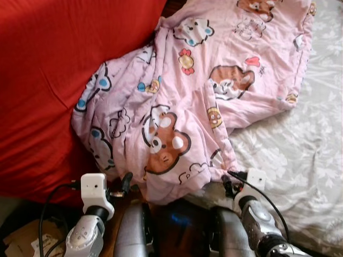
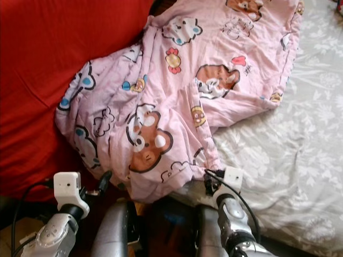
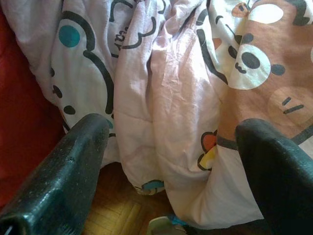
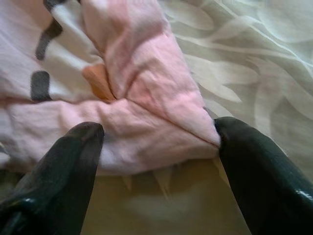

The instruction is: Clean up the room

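My right gripper should next take hold of the blanket (image 1: 182, 101) by its folded near corner (image 1: 229, 172), as that corner stands up thick on the sheet while the blanket's wide middle lies slack.
A pink blanket (image 1: 182, 101) printed with cartoon bears lies crumpled across the bed, and its near edge hangs over the bed's side. My left gripper (image 1: 126, 182) is at the hanging edge on the left. In the left wrist view that left gripper (image 3: 173, 129) is open, with folds of the pink blanket (image 3: 166, 88) just ahead of its fingers. My right gripper (image 1: 228, 184) is at the blanket's near right corner. In the right wrist view the right gripper (image 4: 159, 129) is open, and the pink corner (image 4: 146, 117) lies between its two fingers.
A red cover (image 1: 48, 80) spreads over the left side. A grey leaf-patterned sheet (image 1: 300, 139) covers the bed on the right. Wooden floor (image 3: 117, 215) shows under the hanging edge. A cardboard box (image 1: 27, 235) sits at the lower left.
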You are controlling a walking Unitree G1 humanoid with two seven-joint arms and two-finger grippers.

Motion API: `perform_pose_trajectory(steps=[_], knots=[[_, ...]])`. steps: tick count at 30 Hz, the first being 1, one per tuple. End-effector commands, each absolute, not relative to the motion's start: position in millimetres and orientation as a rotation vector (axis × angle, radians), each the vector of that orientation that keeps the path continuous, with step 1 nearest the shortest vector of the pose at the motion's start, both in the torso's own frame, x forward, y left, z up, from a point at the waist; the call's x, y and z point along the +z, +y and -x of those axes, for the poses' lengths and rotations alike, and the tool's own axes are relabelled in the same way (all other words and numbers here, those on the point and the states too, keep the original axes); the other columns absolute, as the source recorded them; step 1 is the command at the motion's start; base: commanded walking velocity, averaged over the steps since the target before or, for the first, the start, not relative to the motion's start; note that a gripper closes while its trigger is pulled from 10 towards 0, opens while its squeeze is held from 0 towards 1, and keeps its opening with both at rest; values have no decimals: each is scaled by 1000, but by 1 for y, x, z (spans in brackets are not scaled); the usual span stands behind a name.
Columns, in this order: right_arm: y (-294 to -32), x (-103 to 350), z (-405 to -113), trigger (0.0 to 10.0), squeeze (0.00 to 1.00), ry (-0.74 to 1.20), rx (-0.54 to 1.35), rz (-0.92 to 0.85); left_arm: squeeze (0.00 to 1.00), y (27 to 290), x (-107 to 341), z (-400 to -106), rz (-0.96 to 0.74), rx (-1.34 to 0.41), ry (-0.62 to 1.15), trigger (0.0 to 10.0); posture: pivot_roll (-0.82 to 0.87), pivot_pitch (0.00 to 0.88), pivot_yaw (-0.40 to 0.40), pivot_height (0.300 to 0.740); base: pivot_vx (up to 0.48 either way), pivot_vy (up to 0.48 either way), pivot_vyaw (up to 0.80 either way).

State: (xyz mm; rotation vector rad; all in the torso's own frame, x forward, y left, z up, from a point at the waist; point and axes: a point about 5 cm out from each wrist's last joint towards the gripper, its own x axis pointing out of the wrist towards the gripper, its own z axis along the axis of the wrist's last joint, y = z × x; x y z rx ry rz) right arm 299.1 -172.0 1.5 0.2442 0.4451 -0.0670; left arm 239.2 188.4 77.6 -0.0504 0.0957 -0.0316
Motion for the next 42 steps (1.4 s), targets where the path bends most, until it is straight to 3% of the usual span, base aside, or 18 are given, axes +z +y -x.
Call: perform_pose_trajectory(steps=[1,6,7,8,9,42], knots=[[-168,-9,-290,10000,0,490,-70,-273,0,188,69,-232,50,-28,140,10000,51,368,42,637,0,0,0],[-164,-7,-292,10000,0,482,-55,-280,0,188,69,-232,52,-28,148,10000,52,355,41,637,0,0,0],[-164,-7,-293,7020,0,483,-54,-279,0,188,69,-232,52,-28,149,10000,52,355,41,637,0,0,0],[-165,-7,-293,1725,0,485,-56,-275,0,188,69,-232,51,-27,150,10000,52,356,42,637,0,0,0],[-165,-7,-292,0,0,487,-58,-270,0,188,69,-232,51,-26,151,10000,52,356,42,637,0,0,0],[-161,-12,-288,0,0,542,-17,-198,0,187,66,-229,55,-23,167,10000,52,343,37,637,0,0,0]])
